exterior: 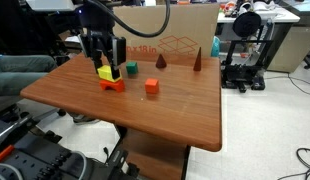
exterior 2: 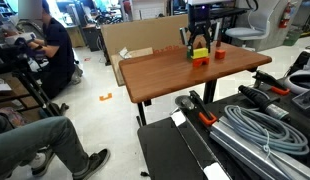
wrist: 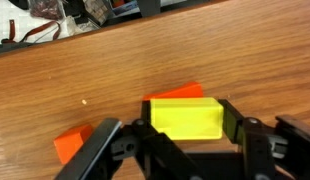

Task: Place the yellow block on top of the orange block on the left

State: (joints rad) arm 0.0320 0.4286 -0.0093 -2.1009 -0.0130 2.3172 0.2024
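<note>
The yellow block is close above the orange block and would end on the orange one, so the robot's gripper needs to open.
The yellow block is held between my gripper's fingers, just above the orange block, at the left of the wooden table. In the wrist view my gripper is shut on the yellow block, a finger at each end, and the orange block shows behind its top edge. I cannot tell whether yellow touches orange. The yellow block over the orange block also shows small in an exterior view.
A green cube and a small orange cube stand close by. Two brown cones stand farther back, in front of a cardboard box. Another orange piece shows at the wrist view's lower left.
</note>
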